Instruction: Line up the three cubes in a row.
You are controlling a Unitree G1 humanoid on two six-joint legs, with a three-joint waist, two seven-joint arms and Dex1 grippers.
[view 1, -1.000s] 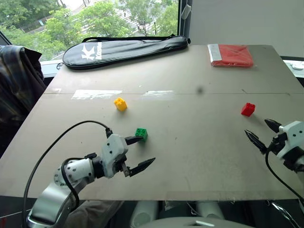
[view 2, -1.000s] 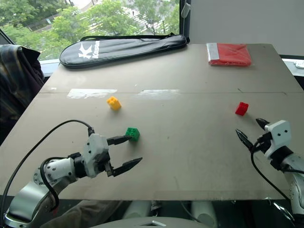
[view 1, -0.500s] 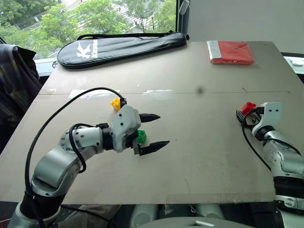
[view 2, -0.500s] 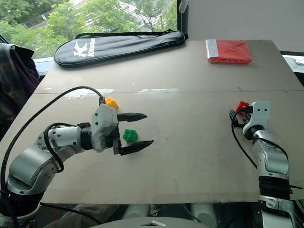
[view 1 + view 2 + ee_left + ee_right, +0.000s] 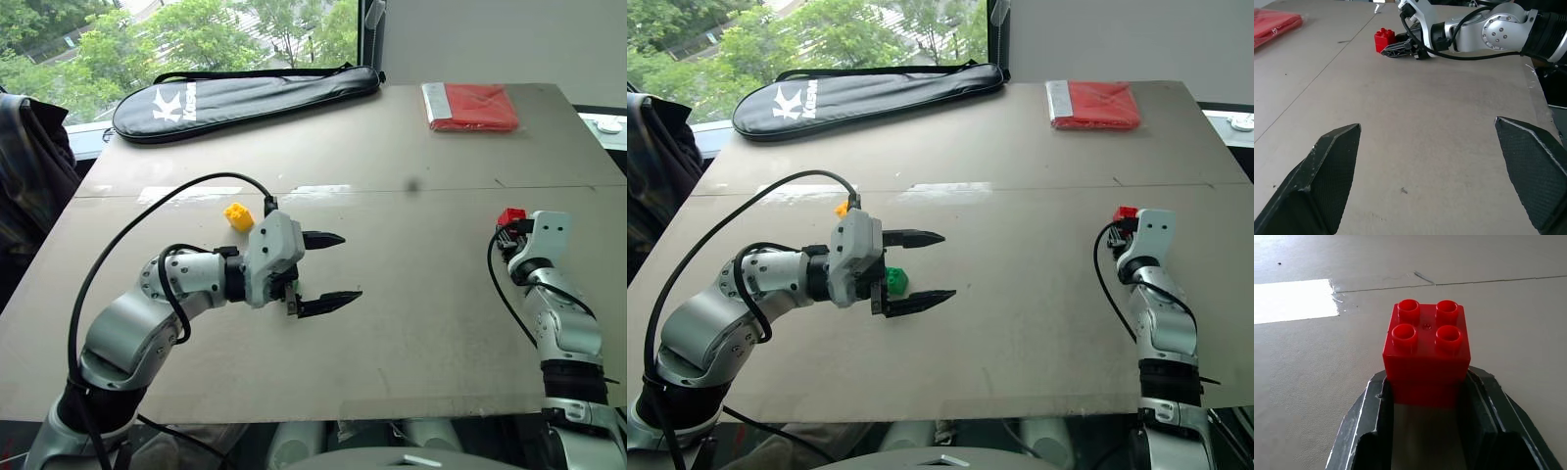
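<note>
My right gripper should keep holding the red cube until it gets to the open middle of the table, because the red cube's base (image 5: 1425, 399) is short of the middle.
The red cube (image 5: 1427, 352) sits on the table at the right, and my right gripper (image 5: 509, 231) is shut on it, one finger on each side. The left wrist view looks across the table at this red cube (image 5: 1384, 39) and the right gripper (image 5: 1400, 48). My left gripper (image 5: 353, 265) hovers open with nothing between its fingers, pointing right. The green cube (image 5: 895, 282) lies on the table just behind its lower finger, partly hidden. Further back, the yellow cube (image 5: 238, 215) sits beside the left wrist.
A long black racket bag (image 5: 245, 90) lies along the table's far edge. A flat red packet (image 5: 470, 106) rests at the far right corner. Dark clothing (image 5: 29, 166) hangs off the table's left side.
My right gripper reached forward to the red cube and shut on it. My left gripper rose from beside the green cube and swung right. The camera view shifted too.
</note>
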